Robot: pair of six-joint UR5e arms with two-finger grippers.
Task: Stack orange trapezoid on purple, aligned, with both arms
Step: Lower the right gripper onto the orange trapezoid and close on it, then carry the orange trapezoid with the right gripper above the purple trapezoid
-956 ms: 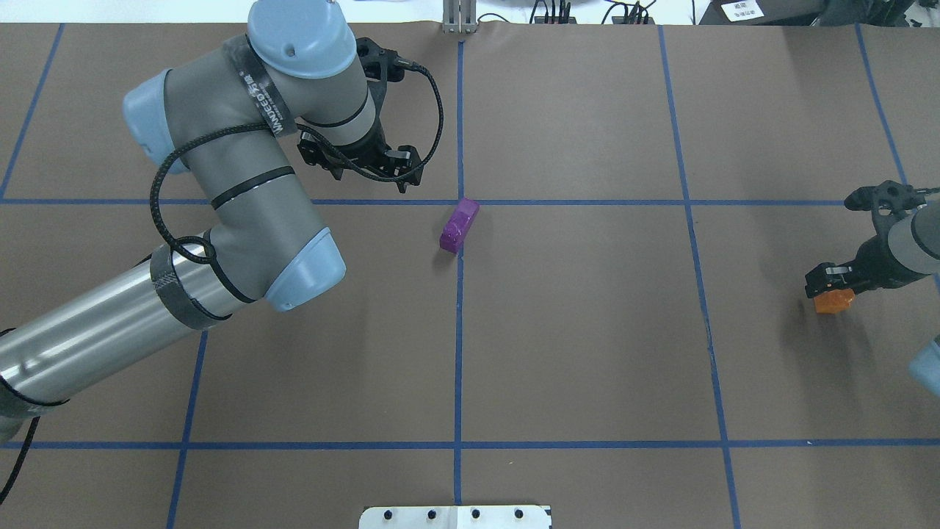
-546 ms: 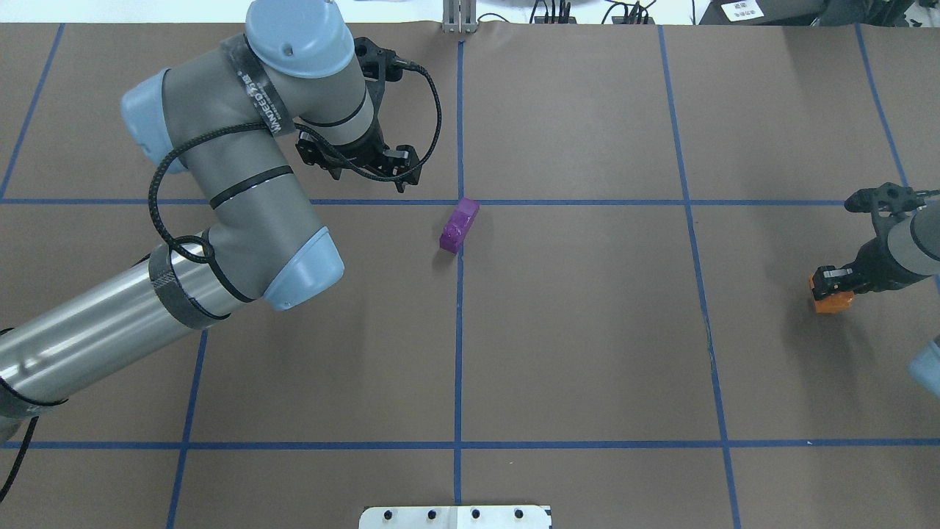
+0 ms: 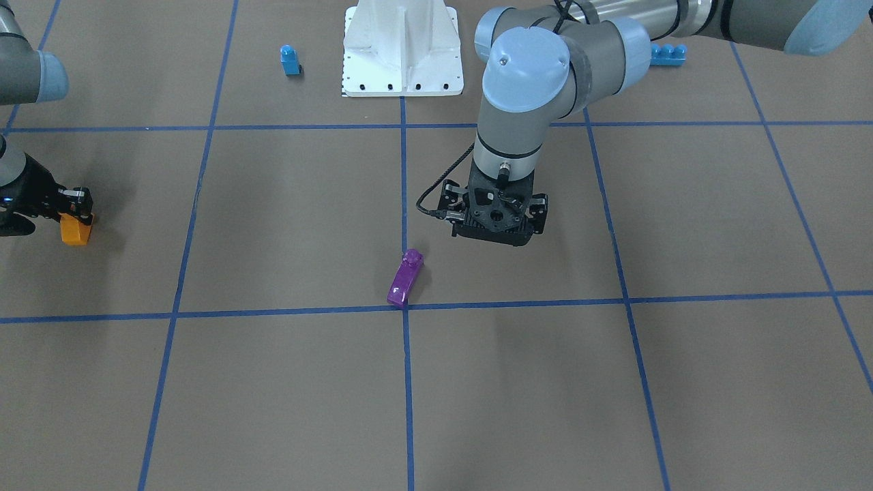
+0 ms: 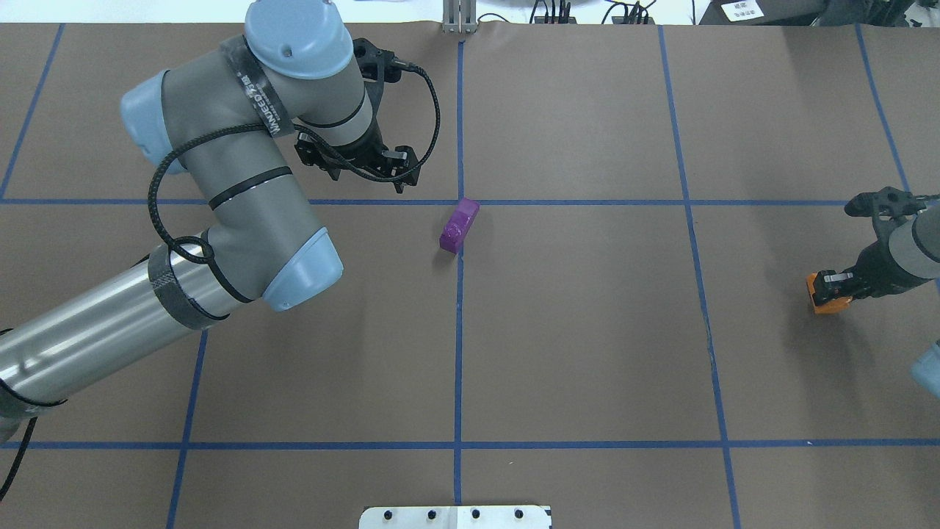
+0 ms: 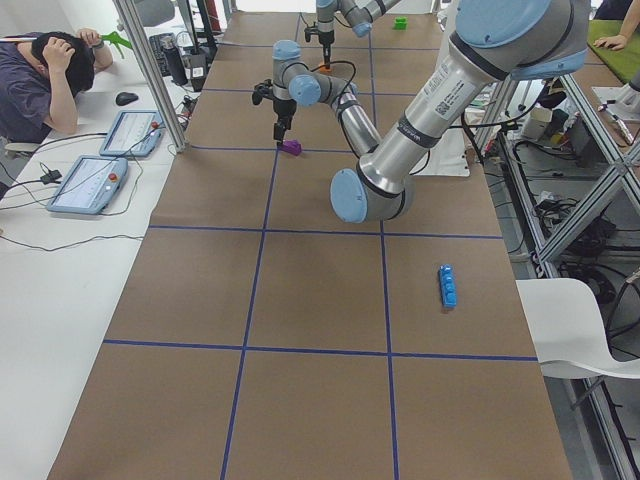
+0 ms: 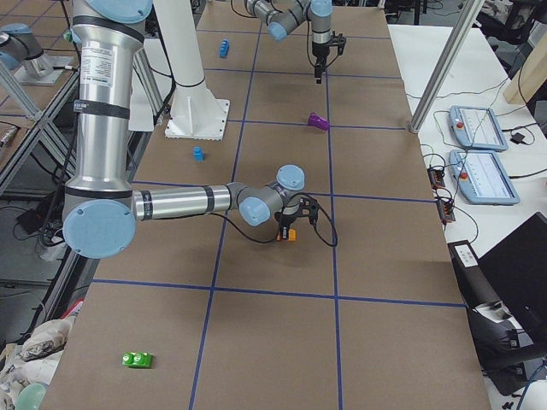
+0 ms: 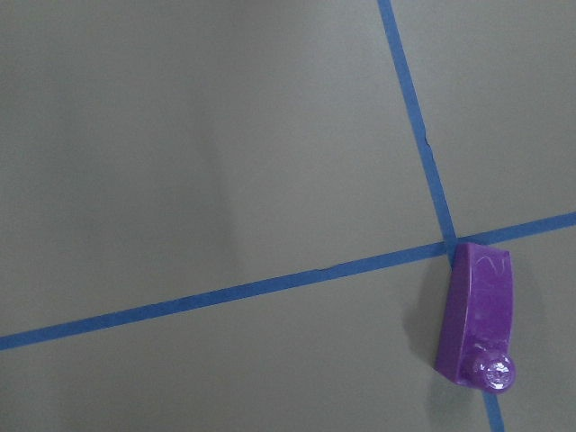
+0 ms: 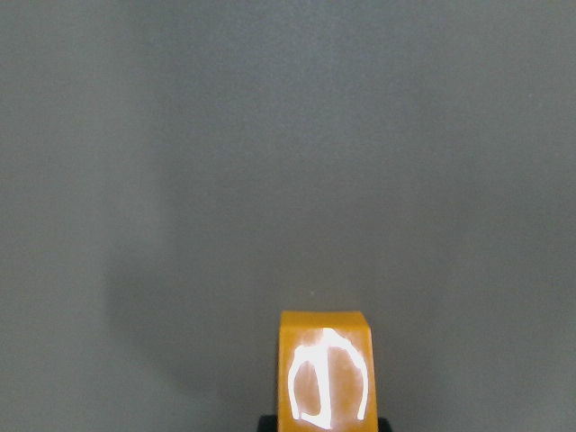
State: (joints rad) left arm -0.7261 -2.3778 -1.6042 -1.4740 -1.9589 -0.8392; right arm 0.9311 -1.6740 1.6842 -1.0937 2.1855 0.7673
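Note:
My right gripper already holds the orange trapezoid by its sides on either side of the shiny top (image 8: pixel 371 378), and should next carry it over to the purple brick to stack it aligned.
The purple brick (image 4: pixel 460 225) lies on the brown table at the crossing of two blue tape lines, stud towards the robot; it also shows in the front view (image 3: pixel 405 278) and the left wrist view (image 7: pixel 477 324). My left gripper (image 4: pixel 374 165) hovers empty to the purple brick's left and a little beyond it, and appears open. The orange trapezoid (image 4: pixel 828 304) sits on the table at the far right and fills the bottom centre of the right wrist view (image 8: pixel 326 373). My right gripper (image 4: pixel 833 285) is down over the orange trapezoid, its jaws on either side of it and closed on it.
A blue single-stud brick (image 3: pixel 290 60) and a long blue brick (image 3: pixel 667 54) lie near the white pedestal (image 3: pixel 402 48). A green brick (image 6: pixel 137 360) lies at the table's right end. An operator (image 5: pixel 40 80) sits beside the table's far side.
My right gripper has closed on the orange trapezoid, which has stayed in place. My left arm has barely shifted. The purple brick has not moved.

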